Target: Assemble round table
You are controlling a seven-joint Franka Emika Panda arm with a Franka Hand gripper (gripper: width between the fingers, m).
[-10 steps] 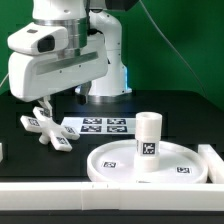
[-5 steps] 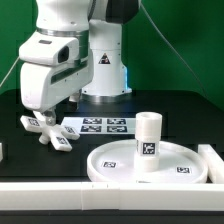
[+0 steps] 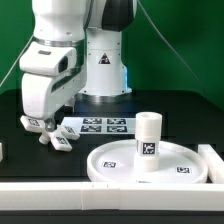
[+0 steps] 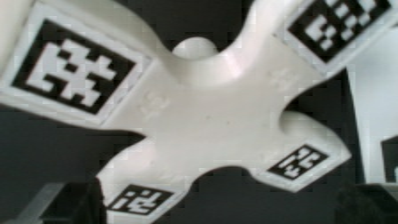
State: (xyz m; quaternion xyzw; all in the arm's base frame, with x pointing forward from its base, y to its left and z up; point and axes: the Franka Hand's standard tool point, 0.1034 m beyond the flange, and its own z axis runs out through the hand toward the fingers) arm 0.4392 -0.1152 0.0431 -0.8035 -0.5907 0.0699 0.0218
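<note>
My fingers would miss the cross piece's lower arms now. I should move my gripper about 3 cm toward the middle of the cross piece and lower it about 2 cm first, then close on the piece.
The cross-shaped four-arm piece rests tilted on the black table at the exterior view's left, white with tags on its arms. My gripper is low over it, and its body hides part of the piece. In the wrist view the cross piece fills the frame, very close. The gripper is open, with dark fingers at the frame's edges on either side of the piece. The large rimmed round disc lies at the front right. The short cylinder leg stands upright on it.
The marker board lies flat between the cross piece and the robot base. A long white bar runs along the front edge and turns up the right side. A green curtain hangs behind.
The arm's hand has turned and come down over the cross piece. The disc and the leg have not moved.
</note>
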